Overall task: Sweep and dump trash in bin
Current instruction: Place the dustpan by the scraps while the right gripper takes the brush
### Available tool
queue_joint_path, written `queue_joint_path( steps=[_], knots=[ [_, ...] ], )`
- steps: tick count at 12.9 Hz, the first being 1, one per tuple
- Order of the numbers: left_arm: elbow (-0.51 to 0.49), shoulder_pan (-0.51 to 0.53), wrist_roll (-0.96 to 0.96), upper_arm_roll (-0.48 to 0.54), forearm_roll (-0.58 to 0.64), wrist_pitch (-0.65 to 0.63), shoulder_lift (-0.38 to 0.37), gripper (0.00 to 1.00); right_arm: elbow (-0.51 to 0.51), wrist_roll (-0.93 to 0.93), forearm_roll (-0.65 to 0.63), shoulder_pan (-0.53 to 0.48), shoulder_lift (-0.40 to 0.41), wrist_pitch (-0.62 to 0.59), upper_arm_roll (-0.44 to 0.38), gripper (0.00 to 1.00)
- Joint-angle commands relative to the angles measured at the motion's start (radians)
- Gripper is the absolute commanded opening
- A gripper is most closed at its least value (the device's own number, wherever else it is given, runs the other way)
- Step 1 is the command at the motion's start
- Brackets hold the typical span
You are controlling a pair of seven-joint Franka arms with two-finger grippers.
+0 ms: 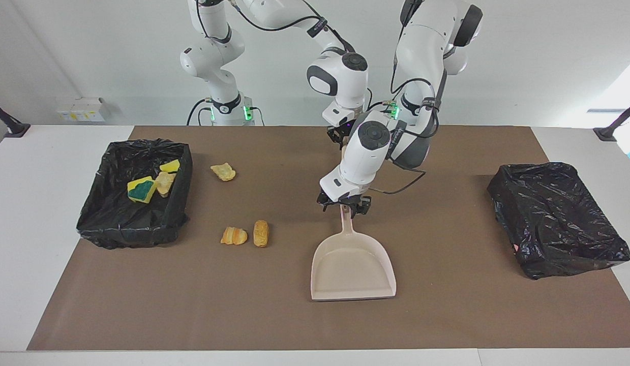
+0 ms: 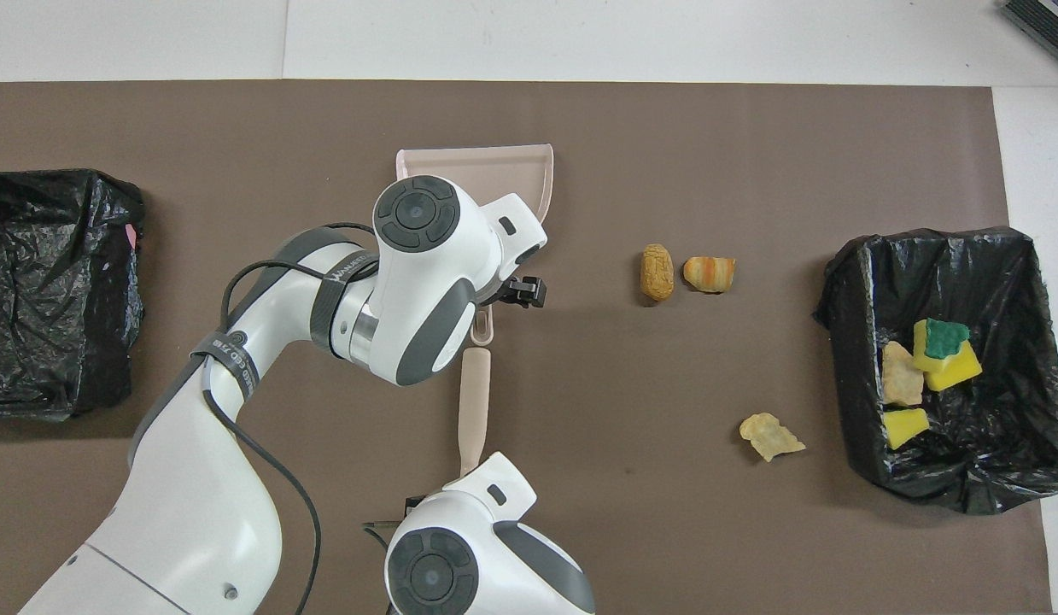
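I need to grab the dustpan by its narrow handle (image 2: 483, 325) with my left gripper next, because the dustpan's scoop (image 2: 486, 170) is far wider than my fingers can open.
The beige dustpan (image 1: 353, 267) lies mid-mat with its handle pointing toward the robots. My left gripper (image 1: 344, 206) is down at that handle, open, one finger on each side; in the overhead view one finger (image 2: 527, 293) sticks out from under the wrist. My right gripper (image 1: 340, 138) is shut on the robot-side end of the beige brush handle (image 2: 475, 401). Loose trash lies on the mat: two orange-brown lumps (image 1: 261, 233) (image 1: 234, 236) and a pale scrap (image 1: 223, 172). Several sponge and foam pieces (image 1: 142, 189) lie in the black-lined bin (image 1: 131, 231) at the right arm's end.
A second black-lined bin (image 1: 556, 218) stands at the left arm's end of the brown mat. In the facing view the left arm's wrist hides most of the brush handle. In the overhead view the bin (image 2: 844, 282) stands beside the pale scrap (image 2: 770, 436).
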Motion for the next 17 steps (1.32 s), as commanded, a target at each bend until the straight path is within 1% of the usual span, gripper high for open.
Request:
queue_joint_path(
  steps=[1, 3, 4, 5, 6, 8, 9, 10, 11, 12, 13, 14, 15, 16, 17],
  knots=[
    [-0.003, 0.001, -0.005, 0.016, 0.045, -0.049, -0.013, 0.51, 0.005, 0.044, -0.028, -0.027, -0.026, -0.036, -0.002, 0.0],
    [0.003, 0.004, -0.002, 0.019, 0.055, -0.067, -0.016, 0.5, 0.003, 0.046, -0.025, -0.053, -0.057, -0.111, 0.002, 0.0],
    [0.003, 0.004, -0.003, 0.019, 0.055, -0.081, -0.017, 0.39, 0.0, 0.049, -0.025, -0.062, -0.081, -0.167, 0.002, 0.0],
    [0.003, 0.004, -0.008, 0.021, 0.05, -0.086, -0.019, 0.09, 0.0, 0.058, -0.025, -0.071, -0.1, -0.209, -0.001, 0.0],
    [0.003, 0.013, -0.025, 0.022, 0.04, -0.101, -0.022, 0.0, -0.003, 0.059, -0.025, -0.1, -0.124, -0.243, 0.0, 0.0],
    [0.015, 0.047, -0.043, 0.024, 0.05, -0.157, -0.03, 0.0, -0.003, 0.058, -0.025, -0.154, -0.169, -0.319, 0.0, 0.0],
    [0.034, 0.064, -0.019, 0.025, 0.07, -0.205, -0.03, 0.0, -0.007, 0.061, -0.025, -0.188, -0.192, -0.359, 0.0, 0.0],
    [0.047, 0.094, 0.024, 0.025, 0.082, -0.224, -0.03, 0.0, -0.007, 0.07, -0.025, -0.232, -0.21, -0.401, 0.002, 0.0],
    [0.058, 0.104, 0.083, 0.027, 0.102, -0.243, -0.03, 0.0, -0.009, 0.061, -0.022, -0.284, -0.221, -0.448, 0.003, 0.0],
    [0.069, 0.117, 0.18, 0.027, 0.136, -0.26, -0.03, 0.0, -0.009, 0.055, -0.019, -0.307, -0.224, -0.497, 0.003, 0.0],
    [0.075, 0.151, 0.294, 0.025, 0.139, -0.27, -0.03, 0.0, -0.009, 0.05, -0.019, -0.323, -0.224, -0.54, 0.002, 0.0],
    [0.075, 0.171, 0.457, 0.024, 0.139, -0.268, -0.042, 0.0, -0.009, 0.05, -0.019, -0.34, -0.226, -0.574, 0.0, 0.0],
    [0.072, 0.173, 0.653, 0.027, 0.141, -0.259, -0.078, 0.0, -0.01, 0.055, -0.019, -0.366, -0.226, -0.615, 0.0, 0.0],
    [0.068, 0.189, 0.805, 0.037, 0.141, -0.267, -0.111, 0.0, -0.015, 0.059, -0.019, -0.383, -0.233, -0.66, 0.002, 0.0],
    [0.055, 0.225, 0.907, 0.04, 0.139, -0.274, -0.132, 0.0, -0.026, 0.059, -0.02, -0.396, -0.241, -0.715, 0.0, 0.0]
  ],
)
